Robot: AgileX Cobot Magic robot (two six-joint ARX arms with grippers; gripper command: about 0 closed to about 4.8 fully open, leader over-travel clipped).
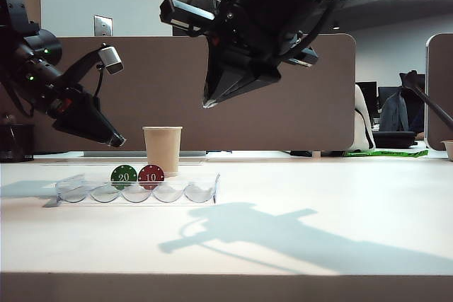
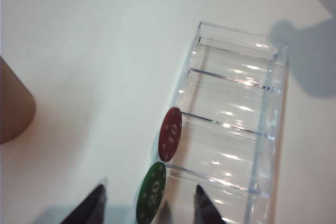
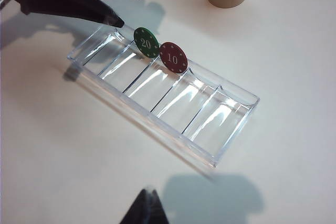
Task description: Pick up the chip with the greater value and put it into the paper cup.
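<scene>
My left gripper reaches the green chip next and grabs its exposed top edge, since the green chip's lower edge sits in the clear tray's slot.
The green chip marked 20 stands on edge in a slot of the clear tray, beside the red chip marked 10. The paper cup stands just behind them. My left gripper hangs open a little above and to the left of the green chip. In the left wrist view the green chip shows between the spread fingertips with a gap on each side. High over the table's middle, my right gripper is shut and empty; its closed tip looks down on the tray.
The tray's other slots hold nothing. A brown partition runs behind the table. The right arm's shadow falls on the white tabletop at the front right.
</scene>
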